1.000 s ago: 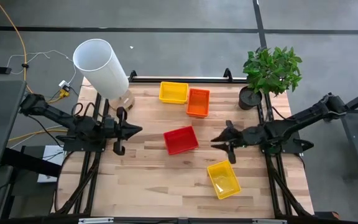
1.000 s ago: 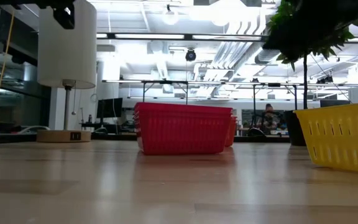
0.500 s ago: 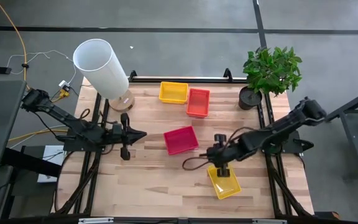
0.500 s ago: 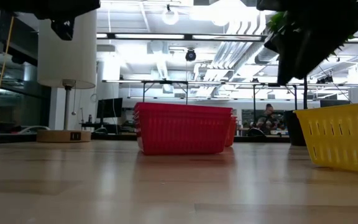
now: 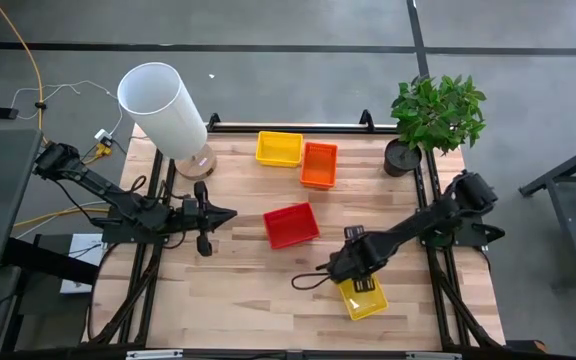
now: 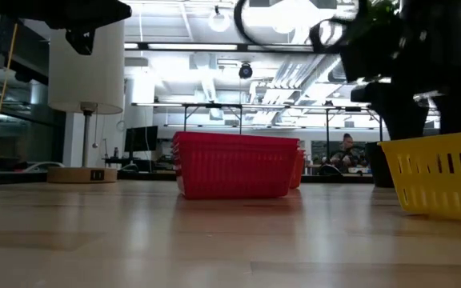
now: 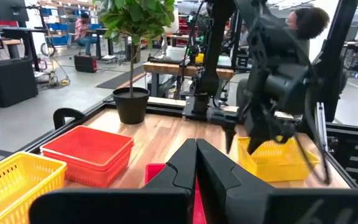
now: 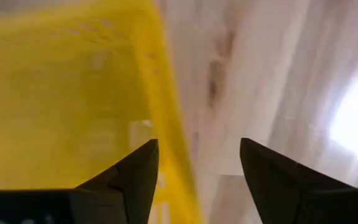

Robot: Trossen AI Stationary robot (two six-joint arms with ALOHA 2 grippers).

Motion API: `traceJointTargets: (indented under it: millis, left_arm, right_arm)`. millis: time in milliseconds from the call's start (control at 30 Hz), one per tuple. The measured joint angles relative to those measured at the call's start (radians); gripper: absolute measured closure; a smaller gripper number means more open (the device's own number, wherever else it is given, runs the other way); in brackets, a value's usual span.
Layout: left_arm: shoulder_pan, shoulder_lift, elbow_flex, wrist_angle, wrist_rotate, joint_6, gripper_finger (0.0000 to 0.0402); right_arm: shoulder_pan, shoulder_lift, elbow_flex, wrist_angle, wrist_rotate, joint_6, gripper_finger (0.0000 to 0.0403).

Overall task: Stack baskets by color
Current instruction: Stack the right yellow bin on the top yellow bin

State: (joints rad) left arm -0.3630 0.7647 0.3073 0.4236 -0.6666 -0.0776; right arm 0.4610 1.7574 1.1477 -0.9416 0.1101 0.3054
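Note:
One yellow basket is beside the orange one. My right gripper should next grip this other yellow basket by its side's rim (image 8: 160,87) to stack it in there.
A yellow basket (image 5: 361,293) sits at the near right of the table. My right gripper (image 5: 353,272) hangs over its far-left rim, pointing down and open. In the right wrist view the basket's wall (image 8: 176,137) runs between the two fingers of the right gripper (image 8: 197,177), and no touch shows. A red basket (image 5: 290,225) rests mid-table. A second yellow basket (image 5: 279,148) and an orange basket (image 5: 318,164) stand side by side at the far edge. My left gripper (image 5: 230,213) waits shut and level, left of the red basket.
A big white cylinder (image 5: 163,105) on a round base stands at the far left corner. A potted plant (image 5: 436,115) stands at the far right. Bare wood lies along the near edge, left of the yellow basket.
My right gripper has swung from level to pointing down. It has sunk toward the table's near edge and a little left, coming over the near yellow basket's rim. My left gripper has edged slightly toward the table's middle. No basket has moved.

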Motion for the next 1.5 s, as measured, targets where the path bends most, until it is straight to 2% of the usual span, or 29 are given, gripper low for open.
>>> traceJointTargets:
  millis: [100,200,300,400,433,533,600,733,800,900,1000,1133,1300,1500]
  left_arm:
    - [0.0,0.0,0.0,0.0,0.0,0.0,0.0401]
    - [0.0,0.0,0.0,0.0,0.0,0.002,0.0401]
    - [0.0,0.0,0.0,0.0,0.0,0.002,0.0401]
    - [0.0,0.0,0.0,0.0,-0.002,0.002,0.0401]
    - [0.0,0.0,0.0,0.0,-0.005,0.002,0.0401]
    - [0.0,0.0,0.0,0.0,-0.021,0.002,0.0401]
    - [0.0,0.0,0.0,0.0,-0.029,0.001,0.0401]
    - [0.0,0.0,0.0,0.0,-0.03,0.002,0.0401]
    - [0.0,0.0,0.0,0.0,-0.03,0.002,0.0401]
    - [0.0,0.0,0.0,0.0,-0.03,0.001,0.0401]
    - [0.0,0.0,0.0,0.025,-0.027,-0.023,0.0401]
    - [0.0,0.0,0.0,0.045,-0.026,-0.001,0.0401]
    - [0.0,0.0,0.0,0.046,-0.026,-0.007,0.0401]
    - [0.0,0.0,0.0,0.047,-0.02,0.001,0.0401]
  right_arm:
    - [-0.001,0.028,0.0,-0.004,0.021,-0.019,0.0202]
    - [-0.001,0.037,0.0,-0.001,0.01,-0.053,0.0231]
    - [-0.001,0.037,0.0,-0.001,0.008,-0.078,0.0291]
    - [-0.007,0.033,0.0,0.0,0.002,-0.09,0.0375]
    - [-0.011,0.028,0.0,-0.001,-0.006,-0.09,0.0387]
    - [-0.033,-0.008,0.0,-0.036,-0.016,-0.077,0.0383]
    - [-0.055,-0.059,0.001,-0.075,-0.002,-0.078,0.0395]
    - [-0.105,-0.216,0.002,-0.076,0.093,-0.049,0.0399]
    - [-0.133,-0.31,-0.005,-0.02,0.144,-0.038,0.0402]
    - [-0.183,-0.43,-0.035,0.154,0.256,-0.001,0.0402]
    - [-0.259,-0.488,-0.068,0.346,0.339,0.062,0.0402]
    - [-0.39,-0.469,-0.101,0.548,0.394,0.188,0.0403]
    - [-0.567,-0.342,-0.104,0.698,0.409,0.345,0.0403]
    - [-0.711,-0.139,-0.104,1.003,0.227,0.445,0.0403]
